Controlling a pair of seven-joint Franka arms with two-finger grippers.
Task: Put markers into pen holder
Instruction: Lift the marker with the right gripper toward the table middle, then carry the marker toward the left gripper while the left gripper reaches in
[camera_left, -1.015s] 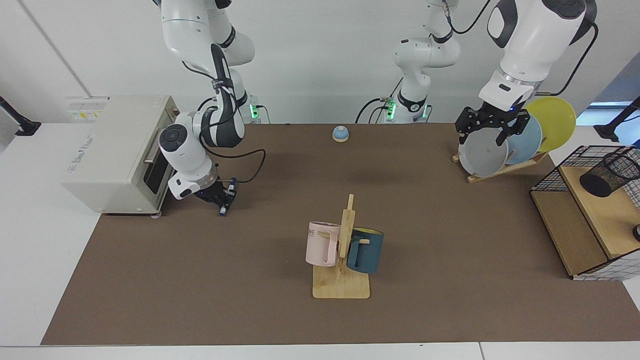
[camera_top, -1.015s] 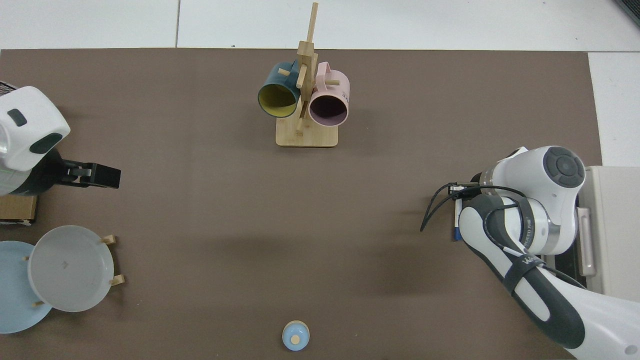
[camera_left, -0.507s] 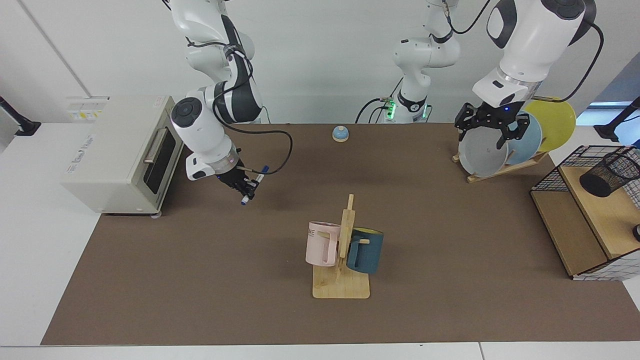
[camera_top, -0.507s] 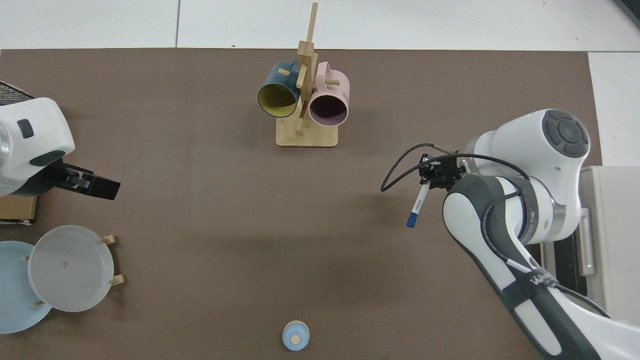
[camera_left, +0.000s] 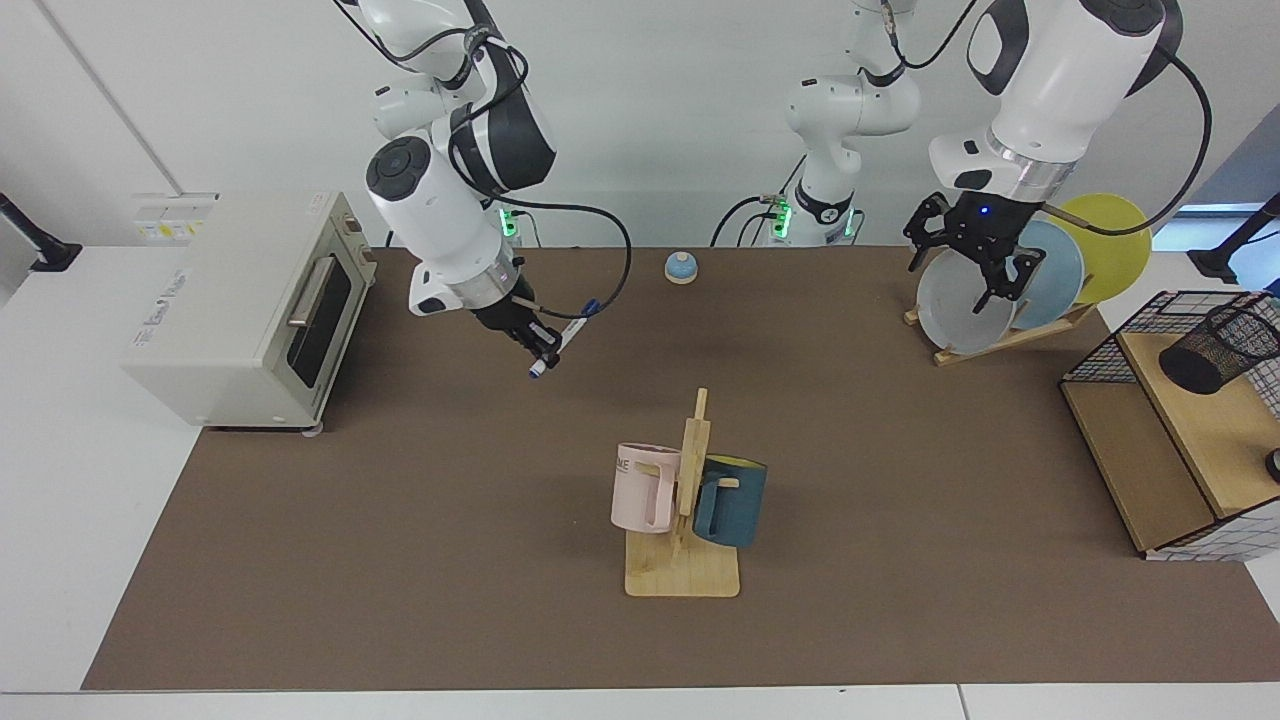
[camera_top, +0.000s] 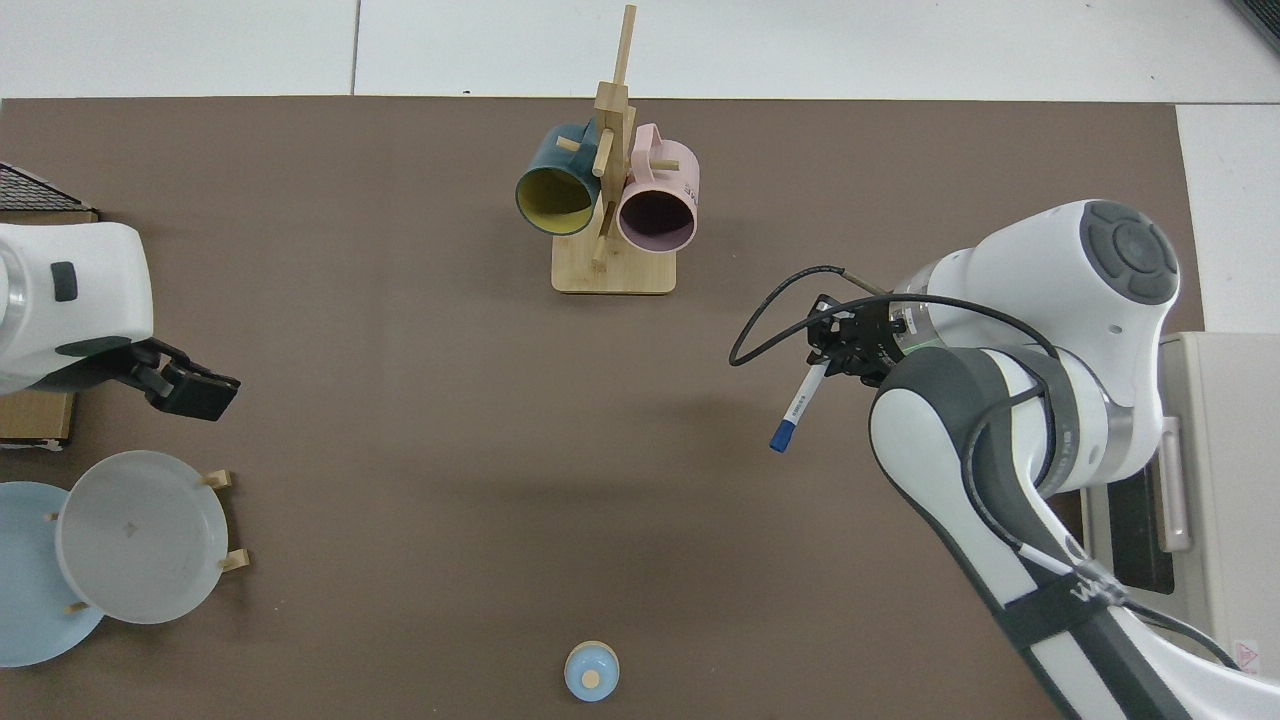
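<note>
The left gripper reaches the marker next and grabs its blue-end with the cap (camera_left: 589, 310), so its white body stays free to enter the pen holder (camera_left: 1220, 348).
A slim white marker (camera_left: 560, 340) with a blue cap hangs tilted above the brown mat, cap end lowest, and my right gripper (camera_left: 541, 345) is shut on its upper part. From above, the marker (camera_top: 797, 405) slants out of the right gripper (camera_top: 838, 352), with its blue cap toward the mat's middle. The pen holder (camera_left: 1220, 348), a small black mesh cup, sits on the wooden shelf of the wire basket at the far right; the top view does not show it. My left gripper (camera_left: 968, 262) hovers open in front of the plates, holding nothing.
A toaster oven (camera_left: 240, 300) stands at the left edge behind the right arm. A wooden rack with a pink and a blue mug (camera_left: 685, 500) occupies the mat's middle. Plates lean in a rack (camera_left: 1010, 290). A wire basket (camera_left: 1100, 365) and a small blue bell (camera_left: 682, 267) are nearby.
My right arm has lifted the marker from beside the oven and carried it up and toward the mat's middle. The left gripper has turned in front of the plates.
</note>
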